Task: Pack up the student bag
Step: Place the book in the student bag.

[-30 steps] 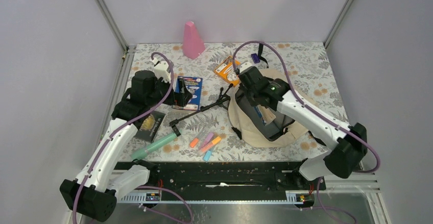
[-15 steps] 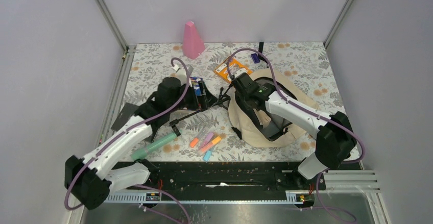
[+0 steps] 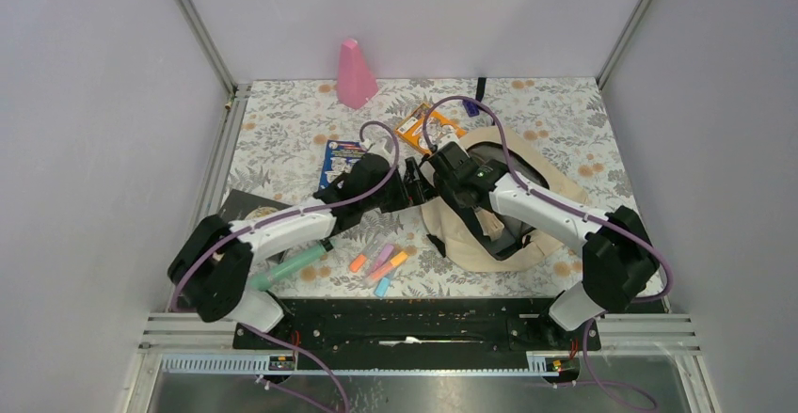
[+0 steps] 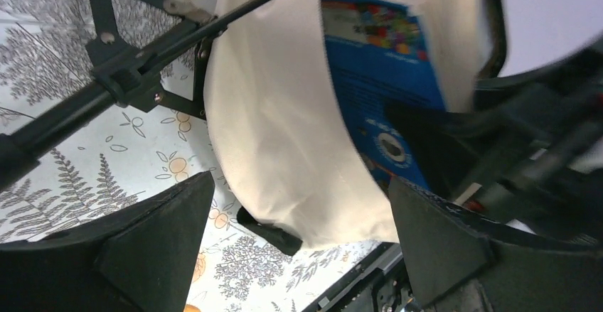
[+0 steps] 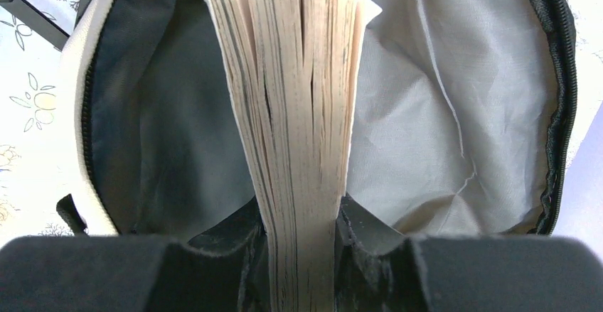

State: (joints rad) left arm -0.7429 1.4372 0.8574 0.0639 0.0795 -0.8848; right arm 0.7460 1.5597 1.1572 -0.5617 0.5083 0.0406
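Observation:
The bag's opening should stay open for the blue book (image 4: 384, 92), so my left gripper should next grab the bag by its beige fabric rim (image 4: 348, 170).
The student bag (image 3: 455, 234), cream with black zipper trim, lies open at centre right. My right gripper (image 3: 450, 174) is shut on a thick blue-covered book (image 5: 299, 113) and holds it page edges up inside the bag's mouth (image 5: 434, 92). The left wrist view shows the book's blue cover (image 4: 373, 70) behind the bag's cream wall (image 4: 274, 127). My left gripper (image 3: 408, 191) is open and empty at the bag's left edge, its jaws wide apart on either side of the fabric (image 4: 299, 255).
A second blue book (image 3: 339, 157) lies flat left of the bag. A black folding stand (image 3: 362, 208) lies under my left arm. A black book (image 3: 243, 204), green bottle (image 3: 287, 268), highlighters (image 3: 381, 264), orange booklet (image 3: 419, 129) and pink cone (image 3: 356, 72) are around.
My left arm has swung right, from over the blue book on the table to the bag's left edge. My right gripper has shifted slightly left with its book.

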